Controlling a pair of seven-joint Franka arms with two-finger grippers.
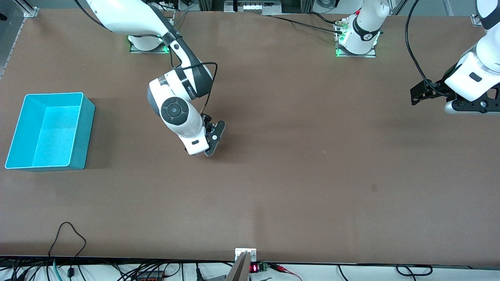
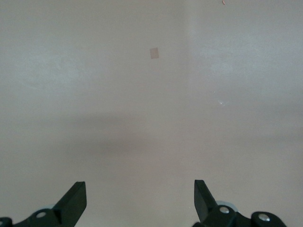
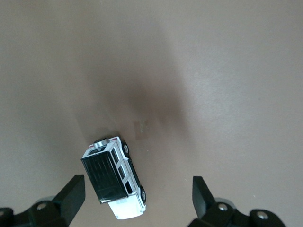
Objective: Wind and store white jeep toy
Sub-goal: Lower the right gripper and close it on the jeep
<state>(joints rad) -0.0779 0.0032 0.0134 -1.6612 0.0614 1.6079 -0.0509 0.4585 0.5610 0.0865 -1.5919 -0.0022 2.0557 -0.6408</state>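
Observation:
My right gripper will next store the white jeep toy in the teal bin, grabbing its windowed sides.
The white jeep toy (image 3: 115, 178), with a black rear roof, stands on its wheels on the brown table. It shows only in the right wrist view; in the front view the right hand hides it. My right gripper (image 3: 137, 189) is open just above it, one finger on each side, not touching; the jeep sits closer to one finger. In the front view the right gripper (image 1: 214, 139) hangs low over the table's middle. My left gripper (image 1: 418, 95) waits open and empty over the left arm's end of the table, with only bare table between its fingers (image 2: 75, 198).
An empty teal bin (image 1: 84, 132) stands at the right arm's end of the table. A small tape mark (image 3: 142, 128) lies on the table beside the jeep. Cables run along the table edge nearest the front camera.

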